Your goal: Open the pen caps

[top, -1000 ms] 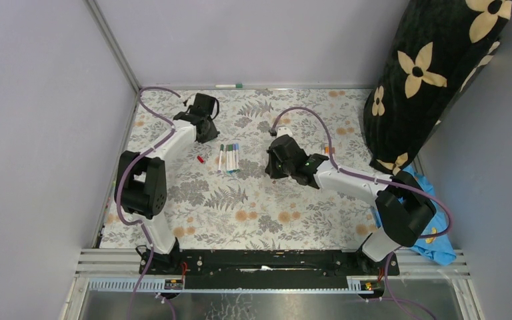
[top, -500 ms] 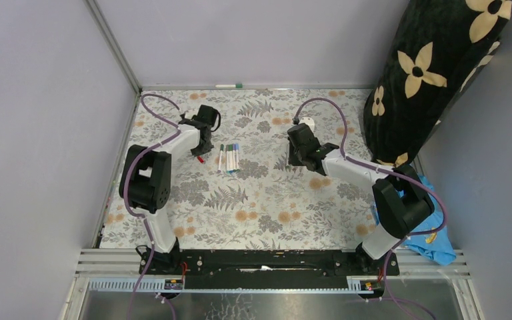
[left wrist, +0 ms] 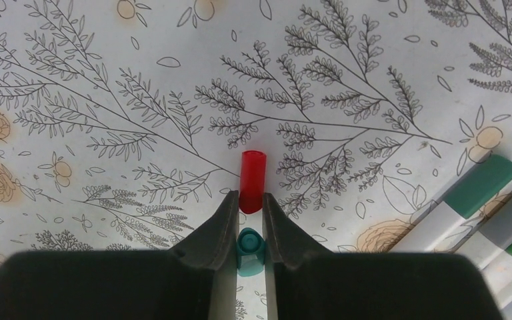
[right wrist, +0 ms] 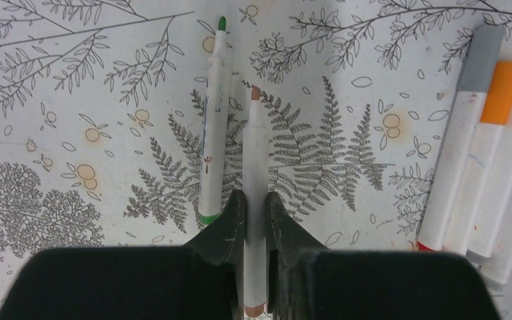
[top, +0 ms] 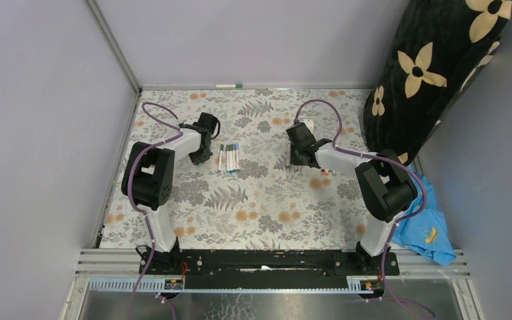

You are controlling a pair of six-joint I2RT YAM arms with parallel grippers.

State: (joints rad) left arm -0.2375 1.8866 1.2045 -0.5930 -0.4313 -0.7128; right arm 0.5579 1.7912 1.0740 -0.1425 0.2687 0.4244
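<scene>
The left gripper's fingers hold the teal pen cap (left wrist: 251, 250) just above the tablecloth, so the left gripper should open now, and the cap would settle there.
In the left wrist view my left gripper (left wrist: 247, 197) is shut on a small teal pen cap (left wrist: 251, 250) deep between its fingers. A loose red cap (left wrist: 253, 172) lies on the table just beyond the fingertips. Capped pens, one with a green cap (left wrist: 483, 187), lie to the right. My right gripper (right wrist: 254, 197) is shut on an uncapped white pen (right wrist: 254, 153) with a brown tip. An uncapped green-tipped pen (right wrist: 213, 127) lies beside it. Pens with grey (right wrist: 483, 53) and orange caps (right wrist: 503, 93) lie to the right. From above, the left gripper (top: 200, 150) and the right gripper (top: 298, 157) flank a row of capped pens (top: 229, 157).
The floral tablecloth (top: 253, 207) covers the table. A black flowered cushion (top: 433, 73) stands at the back right. A blue cloth (top: 427, 230) lies by the right arm's base. One pen (top: 229, 86) lies along the back wall. The ends of capped pens show near the right gripper.
My left gripper has come down from the back left to over the red cap, which it now hides from above. My right gripper has moved right and back, away from the row of pens.
</scene>
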